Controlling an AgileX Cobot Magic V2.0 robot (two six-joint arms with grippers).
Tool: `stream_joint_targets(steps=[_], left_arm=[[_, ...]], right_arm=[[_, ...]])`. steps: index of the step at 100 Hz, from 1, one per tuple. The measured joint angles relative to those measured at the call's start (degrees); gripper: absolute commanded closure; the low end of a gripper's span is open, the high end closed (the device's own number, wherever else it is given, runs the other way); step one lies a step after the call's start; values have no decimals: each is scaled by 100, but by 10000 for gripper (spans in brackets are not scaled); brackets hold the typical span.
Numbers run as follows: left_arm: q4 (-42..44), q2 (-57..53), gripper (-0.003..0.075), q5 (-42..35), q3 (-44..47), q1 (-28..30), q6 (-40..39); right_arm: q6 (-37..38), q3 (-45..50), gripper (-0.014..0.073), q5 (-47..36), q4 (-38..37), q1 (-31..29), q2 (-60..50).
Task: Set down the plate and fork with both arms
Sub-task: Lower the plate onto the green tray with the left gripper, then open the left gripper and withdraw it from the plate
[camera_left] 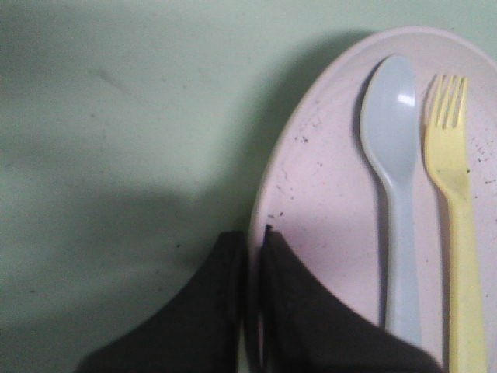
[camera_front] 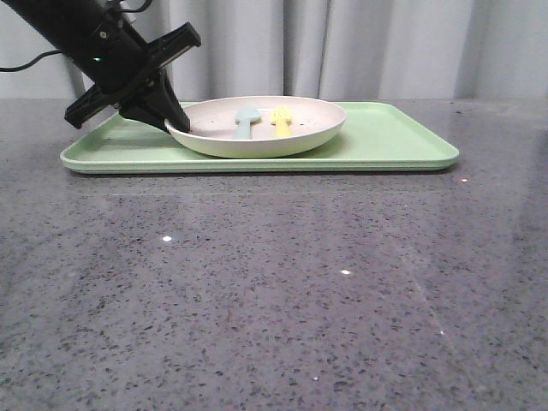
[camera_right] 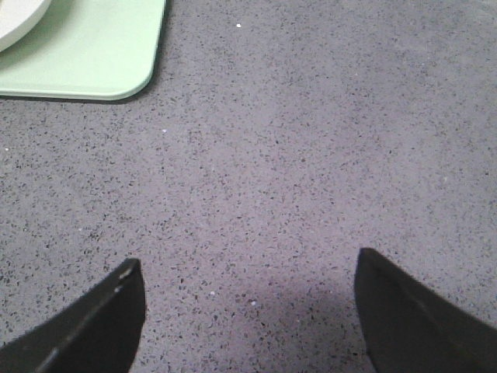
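The base of the speckled plate is on the pale green tray, inside the tray's edges. The plate would stay there, so my left gripper needs to let go.
The off-white speckled plate sits on the pale green tray at the back of the table. The yellow fork lies in the plate beside a pale blue spoon. My left gripper is shut on the plate's left rim; in the left wrist view its jaws pinch the rim of the plate, with the fork and spoon inside. My right gripper is open and empty over bare table, out of the front view.
The grey speckled tabletop stretches in front of the tray. A tray corner and a bit of the plate show in the right wrist view. Curtains hang behind the table.
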Motion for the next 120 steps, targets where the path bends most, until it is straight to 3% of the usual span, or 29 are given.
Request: stream_joint_targets(steps=[20,47,57,120], left_arm=[[10,0,718,0,0,0,-13],[29,0,456,0,-12,0,-13],[-24,0,402,0,-24,0,-13],[-56,-120,398,155,-32,62,-26]], right_arm=[[0,0,33,0,0,0,0],[0,0,33,0,0,0,0],[0,0,33,0,0,0,0],[0,0,33,10,0,0,0]])
